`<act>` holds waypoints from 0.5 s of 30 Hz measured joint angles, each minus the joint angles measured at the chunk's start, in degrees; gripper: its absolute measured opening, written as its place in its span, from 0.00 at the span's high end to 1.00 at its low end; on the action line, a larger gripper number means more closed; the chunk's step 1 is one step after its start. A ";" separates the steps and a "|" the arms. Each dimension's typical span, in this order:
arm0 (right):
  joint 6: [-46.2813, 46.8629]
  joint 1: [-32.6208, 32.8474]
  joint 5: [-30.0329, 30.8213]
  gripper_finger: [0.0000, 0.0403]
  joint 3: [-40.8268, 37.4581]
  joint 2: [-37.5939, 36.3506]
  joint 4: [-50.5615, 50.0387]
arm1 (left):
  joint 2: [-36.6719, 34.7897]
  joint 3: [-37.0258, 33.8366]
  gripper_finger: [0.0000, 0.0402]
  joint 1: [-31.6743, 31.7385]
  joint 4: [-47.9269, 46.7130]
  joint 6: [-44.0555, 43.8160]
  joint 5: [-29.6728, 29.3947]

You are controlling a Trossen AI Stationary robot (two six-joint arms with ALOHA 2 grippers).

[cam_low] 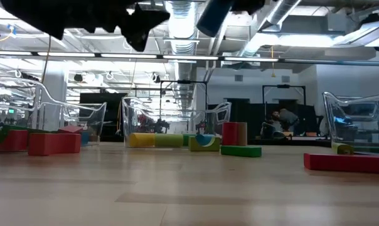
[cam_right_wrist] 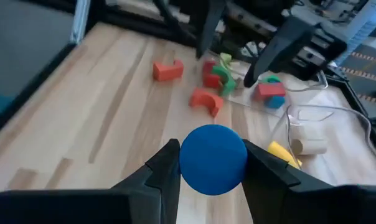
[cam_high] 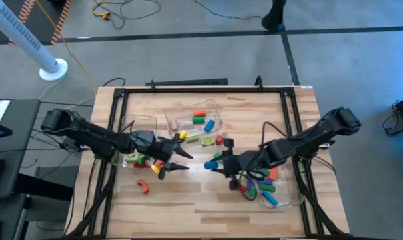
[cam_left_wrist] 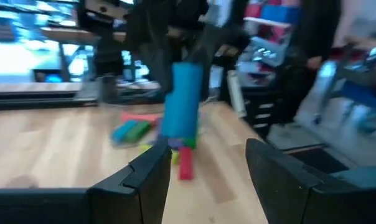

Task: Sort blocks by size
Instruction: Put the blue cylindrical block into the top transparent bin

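Observation:
My right gripper needs to rise about 1 cm and keep holding the blue cylinder (cam_high: 210, 165) (cam_right_wrist: 213, 160) until my left gripper's fingers grab it. Those fingers are open and still short of the cylinder's end, so it's too early to let go.
My right gripper (cam_high: 215, 165) is shut on a blue cylinder (cam_right_wrist: 213, 160) above the table's middle. The cylinder also shows in the left wrist view (cam_left_wrist: 182, 99) and at the top of the low view (cam_low: 213, 16). My left gripper (cam_high: 185, 161) is open and empty, just left of the cylinder and facing it. Other blocks lie about: a yellow cylinder (cam_high: 181, 135), a green bar (cam_high: 191, 139) and a red cylinder (cam_high: 219, 140) near the middle, and red arch pieces (cam_high: 143, 187) at the near left. My right gripper pinches the blue cylinder's round side (cam_right_wrist: 187, 163) between its two fingers, with the cylinder's round end face toward the wrist camera. The cylinder lies roughly along the fingers. It hangs tilted below them, lifted clear of the table (cam_left_wrist: 182, 118).
Three clear bins hold blocks: one at the left (cam_high: 131, 127), one at the far middle (cam_high: 218, 110), one at the right (cam_high: 291, 193). A bare strip of table lies along the near edge (cam_high: 201, 213). People show in the room beyond.

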 joint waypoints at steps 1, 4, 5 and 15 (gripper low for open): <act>-0.68 0.31 0.10 0.60 1.38 1.12 -1.26 | -0.02 0.39 0.50 0.43 -0.24 -0.93 2.39; -2.28 0.49 0.15 0.60 4.97 3.77 -4.26 | -0.06 2.06 0.50 1.77 -1.15 -3.16 6.88; -2.88 0.48 0.15 0.60 6.01 4.66 -4.94 | -0.09 2.61 0.50 2.06 -2.30 -3.66 7.48; -9.39 0.32 0.17 0.60 14.00 10.64 -6.67 | -0.04 6.06 0.50 2.72 -9.78 -4.05 9.56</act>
